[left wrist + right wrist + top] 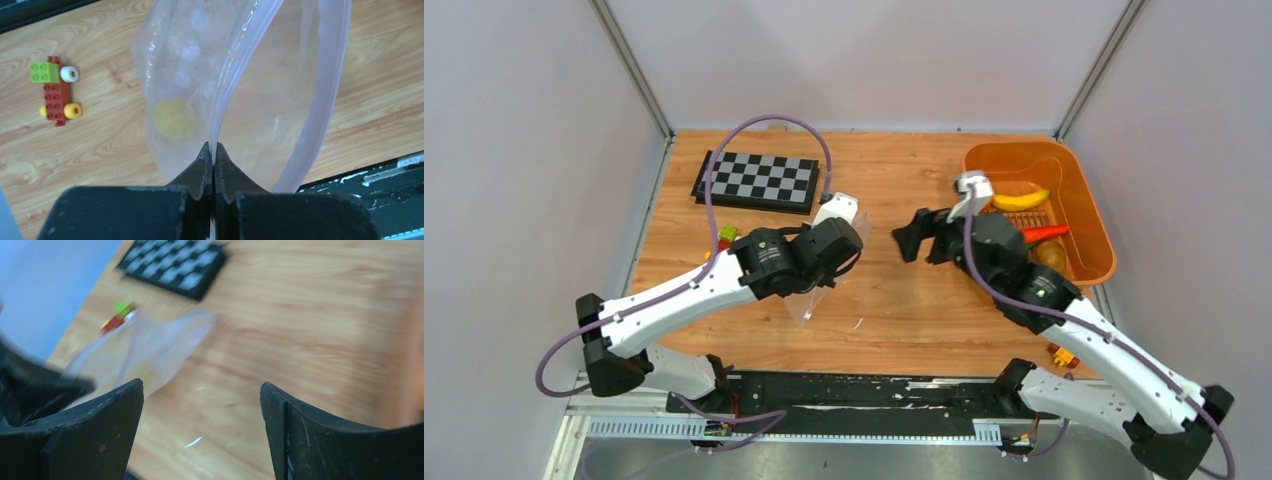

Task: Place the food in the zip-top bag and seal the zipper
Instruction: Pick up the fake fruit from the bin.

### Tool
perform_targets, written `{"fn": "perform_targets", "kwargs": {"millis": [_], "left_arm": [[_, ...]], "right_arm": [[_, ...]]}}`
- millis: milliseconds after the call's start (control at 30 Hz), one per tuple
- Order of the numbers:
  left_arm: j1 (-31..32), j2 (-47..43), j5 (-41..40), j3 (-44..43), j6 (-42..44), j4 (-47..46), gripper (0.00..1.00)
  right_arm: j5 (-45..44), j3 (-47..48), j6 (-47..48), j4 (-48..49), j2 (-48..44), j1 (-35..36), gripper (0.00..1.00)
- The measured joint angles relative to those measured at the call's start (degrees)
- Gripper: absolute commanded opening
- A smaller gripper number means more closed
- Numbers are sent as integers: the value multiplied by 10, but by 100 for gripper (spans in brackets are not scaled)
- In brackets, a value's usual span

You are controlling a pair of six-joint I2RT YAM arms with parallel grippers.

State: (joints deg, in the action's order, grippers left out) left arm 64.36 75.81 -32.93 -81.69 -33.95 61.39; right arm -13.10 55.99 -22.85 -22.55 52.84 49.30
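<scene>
I will grab the banana across its middle (1021, 202) with my right gripper next, so the banana's tip stays free to go into the opening of the zip-top bag.
My left gripper (213, 150) is shut on the rim of the clear zip-top bag (190, 65) and holds it up with the mouth open. The pink zipper (331, 85) curves round the open mouth. A yellow piece of food (172, 118) lies inside the bag. In the top view the bag (809, 303) hangs below the left wrist (829, 250). My right gripper (911, 240) is open and empty above the table, facing the bag (150, 350). A banana (1021, 200), a red-orange carrot or chilli (1044, 233) and a brownish piece (1051, 256) lie in the orange basket (1092, 190).
A black-and-white chessboard (759, 180) lies at the back left. A red-yellow-green block toy (726, 237) sits beside the left arm, also in the left wrist view (55, 92). Another small red-yellow toy (1062, 355) lies by the right arm. Walls enclose the table.
</scene>
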Motion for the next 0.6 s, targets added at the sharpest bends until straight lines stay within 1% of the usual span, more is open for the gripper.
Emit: {"fn": "perform_targets", "kwargs": {"millis": [100,200,233,333,500,567,600], "left_arm": [[-13,16,21,21,8,-34,0],[-29,16,45,46,18,-74,0],[-33,16,50,52,21,-84,0],[-53,7,76,81,31,-130,0],[-76,-18,110,123,42,-180,0],[-85,-27,122,136,46,-199,0],[-89,-31,130,143,48,-210,0]], "right_arm": [[-22,4,16,-32,-27,-103,86],[-35,27,30,-64,-11,-231,88],[-40,34,32,-66,-2,-259,88],[-46,39,34,-61,46,-352,89],[-26,42,12,-43,142,-479,88],[-24,42,0,-26,180,-513,86],[-29,42,-7,-12,204,-529,82]]}}
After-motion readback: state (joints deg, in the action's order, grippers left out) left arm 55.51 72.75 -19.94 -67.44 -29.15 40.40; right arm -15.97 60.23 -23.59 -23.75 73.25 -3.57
